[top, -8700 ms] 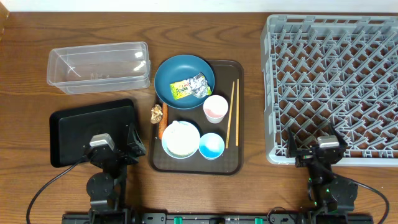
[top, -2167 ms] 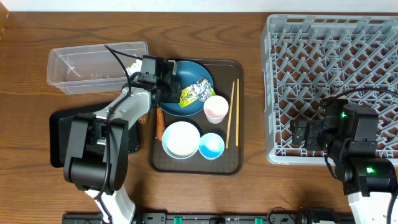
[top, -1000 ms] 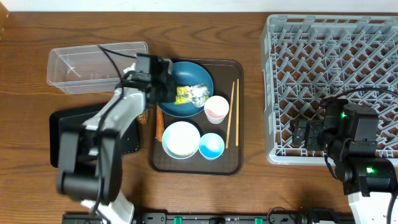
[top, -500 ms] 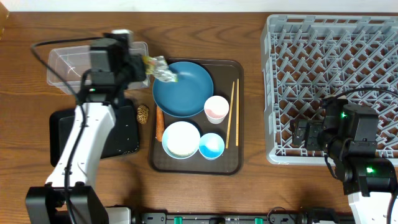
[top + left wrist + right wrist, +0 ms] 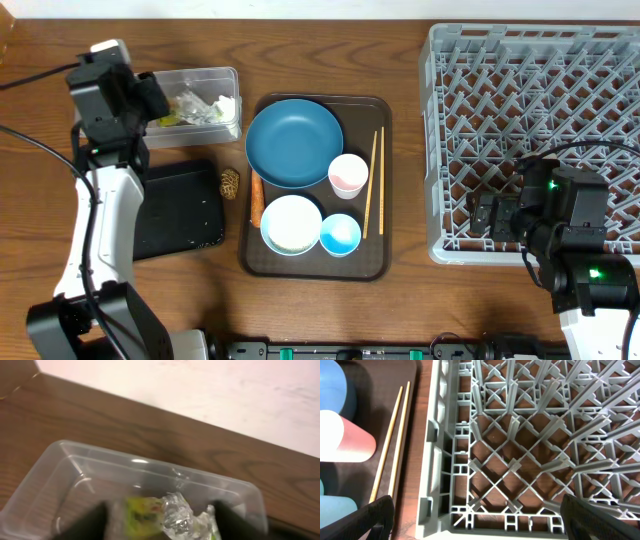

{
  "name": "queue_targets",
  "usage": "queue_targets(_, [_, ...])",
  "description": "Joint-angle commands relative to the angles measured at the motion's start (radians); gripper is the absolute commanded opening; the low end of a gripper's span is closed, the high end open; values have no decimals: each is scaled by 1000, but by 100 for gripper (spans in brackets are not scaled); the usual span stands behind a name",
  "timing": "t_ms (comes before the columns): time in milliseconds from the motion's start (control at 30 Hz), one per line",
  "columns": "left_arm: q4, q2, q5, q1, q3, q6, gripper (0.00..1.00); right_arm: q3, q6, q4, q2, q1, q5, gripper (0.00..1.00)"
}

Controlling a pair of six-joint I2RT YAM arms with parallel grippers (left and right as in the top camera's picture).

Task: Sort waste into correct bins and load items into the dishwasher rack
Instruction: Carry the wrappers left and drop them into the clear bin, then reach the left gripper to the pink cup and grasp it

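My left gripper grabs the white cup with pink inside by its rim next, leaving the cup's base free for handover to my right gripper.
The yellow-green and silver foil wrapper (image 5: 190, 104) (image 5: 165, 516) lies inside the clear tub (image 5: 222, 78) (image 5: 65, 460). My left gripper (image 5: 163, 98) (image 5: 162, 522) hovers over it, open, one blurred dark finger on each side. The black tray (image 5: 175, 210) sits in front of the tub. A brown nut-like piece (image 5: 230, 183) and an orange stick (image 5: 257, 198) lie between it and the dishes. My right gripper (image 5: 490, 215) (image 5: 485, 527) is open and empty over the near-left corner of the grey dishwasher rack (image 5: 540, 120) (image 5: 530, 435).
The brown serving tray (image 5: 385, 262) holds a dark blue bowl (image 5: 295, 143), a white cup with pink inside (image 5: 347, 175) (image 5: 345, 440), a white bowl (image 5: 291, 223), a light-blue bowl (image 5: 341, 234) and chopsticks (image 5: 372, 180) (image 5: 390, 445). Cables trail left of my left arm.
My left arm carried the wrapper from the blue bowl leftward over the clear tub and opened; the wrapper now lies in the tub. The right arm has turned its gripper over the rack.
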Motion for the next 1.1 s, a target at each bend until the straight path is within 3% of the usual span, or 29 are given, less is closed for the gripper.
queue_targets(0, [-6,16,-6,2,12,0,76,21,10,-1,0,8,3,99])
queue_targets(133, [-66,-6,114,-15,12,-3,79,21,10,0,0,8,4,99])
queue_targets(267, [-229,-45,187,-87,12,-4,98,21,10,0,0,8,4,99])
queue_targets(600, [-612,-79,187,-383,12,-4,98,21,10,-1,0,8,4,99])
queue_targets(1067, [-559,-46,175,-654,12,-97,98,21,13,-6,0,8,3,99])
